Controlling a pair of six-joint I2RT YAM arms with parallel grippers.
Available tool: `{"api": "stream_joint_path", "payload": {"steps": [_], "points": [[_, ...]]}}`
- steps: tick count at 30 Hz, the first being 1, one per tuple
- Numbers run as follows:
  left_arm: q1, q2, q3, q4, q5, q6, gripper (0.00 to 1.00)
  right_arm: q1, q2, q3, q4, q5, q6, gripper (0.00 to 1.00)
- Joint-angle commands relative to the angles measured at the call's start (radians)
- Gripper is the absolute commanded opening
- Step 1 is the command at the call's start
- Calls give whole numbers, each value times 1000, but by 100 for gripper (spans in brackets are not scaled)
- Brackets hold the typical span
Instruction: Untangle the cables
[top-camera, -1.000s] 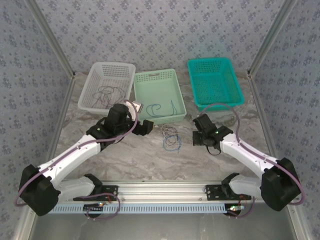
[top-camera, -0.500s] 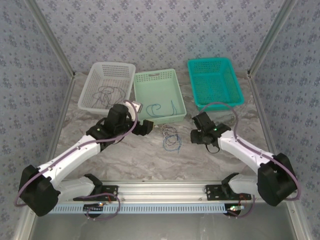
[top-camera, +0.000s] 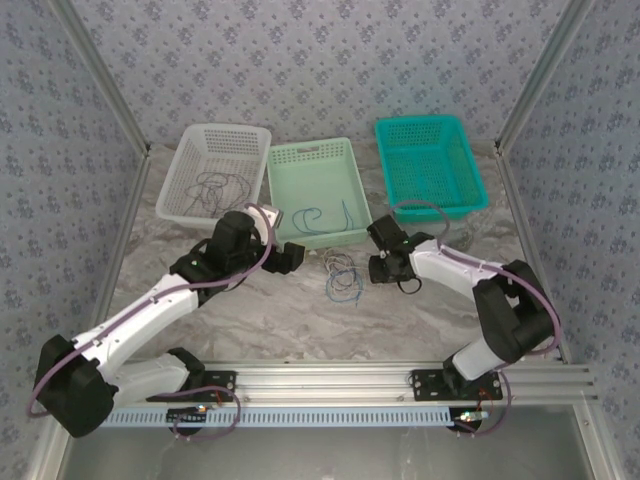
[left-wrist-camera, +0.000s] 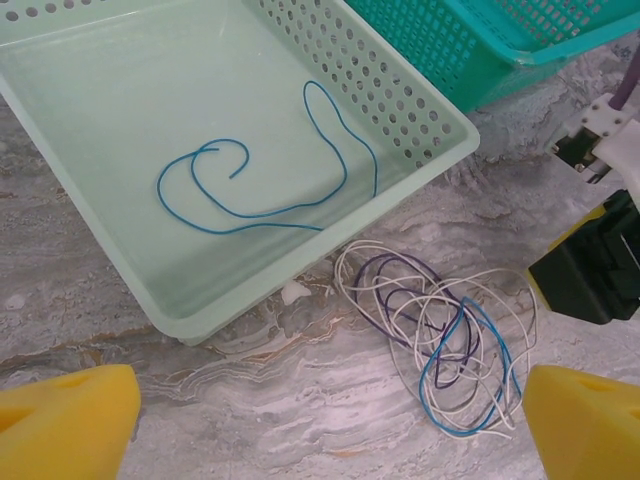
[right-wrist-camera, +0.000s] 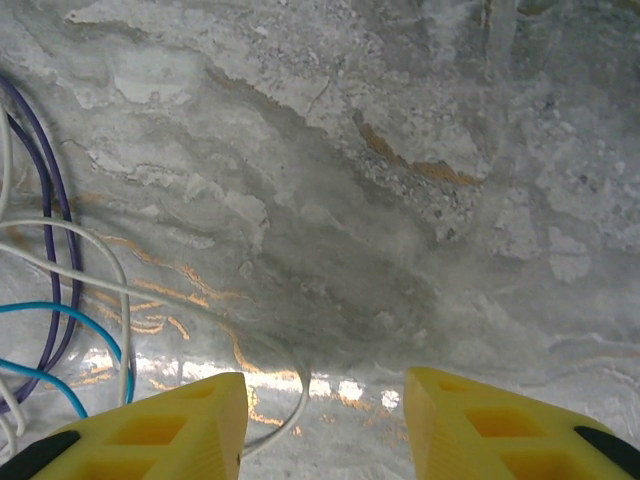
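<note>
Next, my right gripper grabs the white wire by its outlying loop (top-camera: 362, 273) (right-wrist-camera: 303, 382), clear of purple and blue, to untangle the white wire.
The cables (top-camera: 343, 277) lie in a loose tangle of white, purple and blue wire on the marble table (top-camera: 300, 320), just in front of the light green tray (top-camera: 345, 150). In the left wrist view the tangle (left-wrist-camera: 440, 340) sits ahead and to the right of my left gripper (left-wrist-camera: 325, 430), which stands wide open with bare table between its fingers. My left gripper (top-camera: 290, 255) is left of the tangle, my right gripper (top-camera: 377, 266) right of it. My right gripper (right-wrist-camera: 325, 420) is open low over the table, with a white wire loop (right-wrist-camera: 290, 400) by its left finger.
A single blue cable (left-wrist-camera: 260, 190) lies in the light green tray. A dark cable (top-camera: 215, 185) lies in the white basket (top-camera: 190, 145) at the back left. A teal basket (top-camera: 465, 160) stands at the back right. Aluminium frame posts edge both sides.
My right arm has swung left up to the tangle, and its gripper has gone from shut to open. My left arm has hardly moved.
</note>
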Motion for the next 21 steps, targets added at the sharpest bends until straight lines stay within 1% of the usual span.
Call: {"api": "stream_joint_path", "payload": {"steps": [1,7,11,18,20,21], "points": [[-5,-31,-5,2,-20,-1,99,-8,35,32,-6,-10,-34,46],[-6,-42,-12,2,-34,2,99,-8,91,42,16,-43,-46,45],[-5,-41,-7,-1,-33,2,99,-1,128,55,10,-42,-51,41],[-5,-48,-12,-3,-41,2,99,-3,140,31,-4,0,-48,25],[-6,-49,-10,-4,-42,3,99,-9,139,23,-4,-1,-45,18],[-6,-47,-9,-3,-42,3,100,-8,132,17,-4,3,-42,13]]}}
